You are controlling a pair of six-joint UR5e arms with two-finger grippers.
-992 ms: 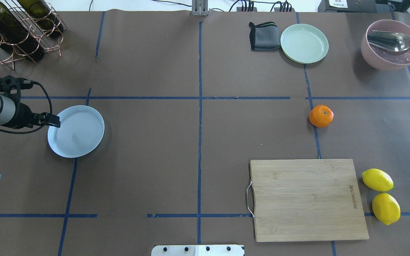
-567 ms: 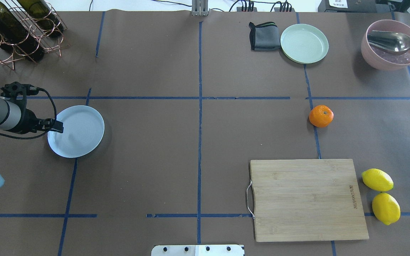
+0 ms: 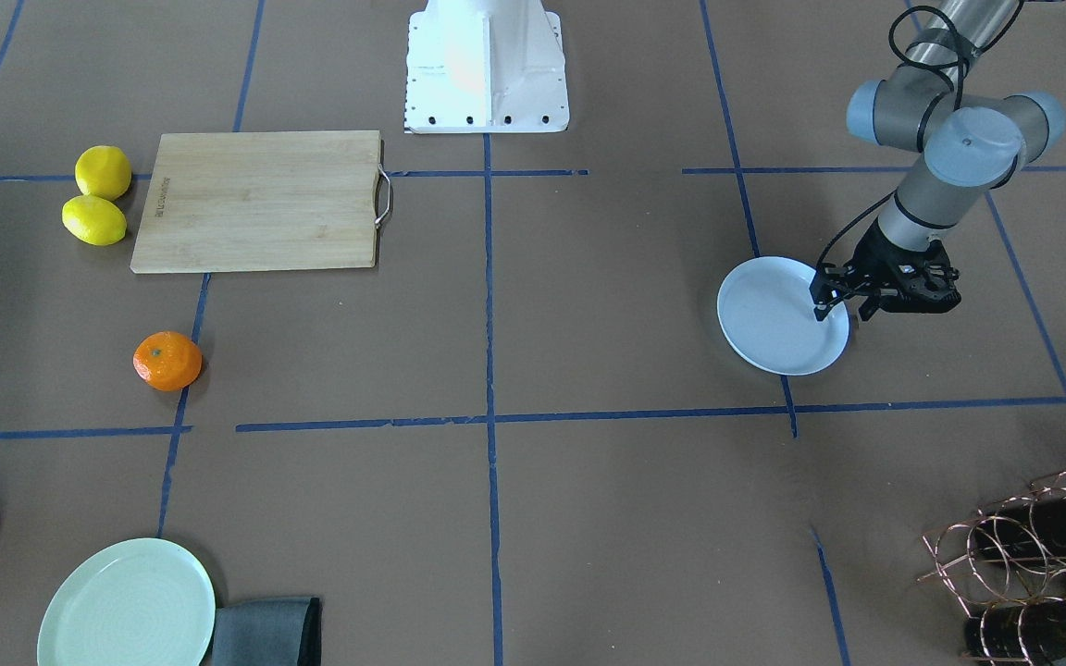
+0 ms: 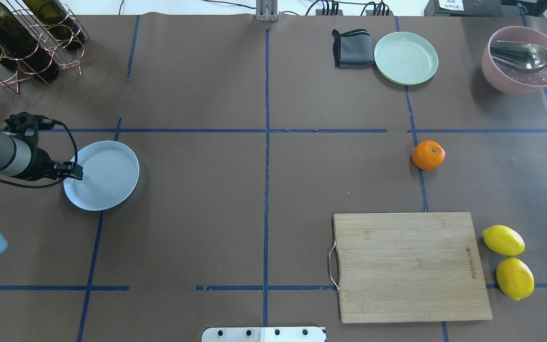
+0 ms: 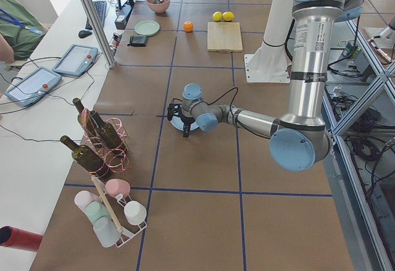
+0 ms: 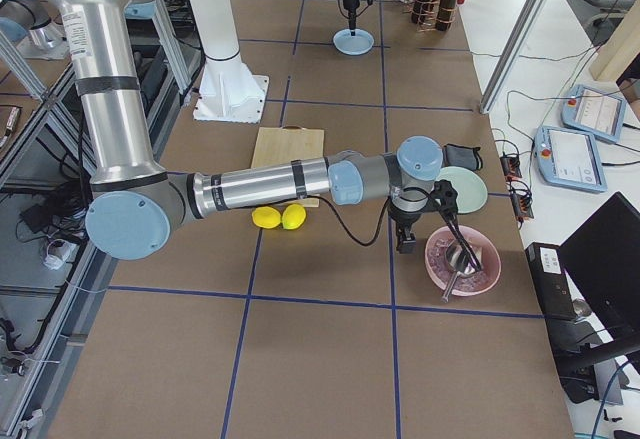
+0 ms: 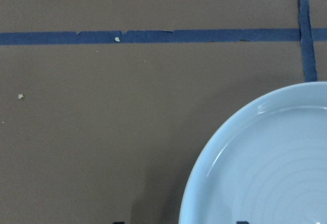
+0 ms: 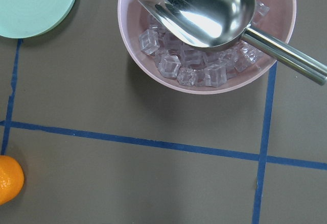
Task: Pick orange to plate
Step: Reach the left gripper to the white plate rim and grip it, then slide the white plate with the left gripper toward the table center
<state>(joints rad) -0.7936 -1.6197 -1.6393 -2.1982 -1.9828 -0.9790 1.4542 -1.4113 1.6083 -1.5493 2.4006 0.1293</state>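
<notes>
My left gripper is to bring the plate closer for the orange (image 3: pixel 168 361), so it should grab the bluish-white plate by its rim (image 3: pixel 844 332) next.
The orange (image 4: pixel 428 155) rests on the table right of centre, on a blue tape line; the right wrist view catches it at the lower left edge (image 8: pixel 7 179). Far to the left lies the pale bluish-white plate (image 4: pixel 107 175), with nothing on it. My left gripper (image 4: pixel 73 171) stands open at the plate's left rim, one finger over the plate (image 3: pixel 818 303) and one outside it. In the exterior right view my right gripper (image 6: pixel 404 242) hangs beside the pink bowl, away from the orange; it is fully open.
A light green plate (image 4: pixel 406 58) and grey cloth (image 4: pixel 352 49) sit at the back right, near a pink bowl (image 4: pixel 492 71) of ice with a metal scoop. A wooden cutting board (image 4: pixel 411 266) and two lemons (image 4: pixel 504 240) lie front right. A bottle rack (image 4: pixel 22 38) stands back left.
My left gripper has shifted slightly along the plate's left rim, toward the near side. The plate and the orange have stayed where they were.
</notes>
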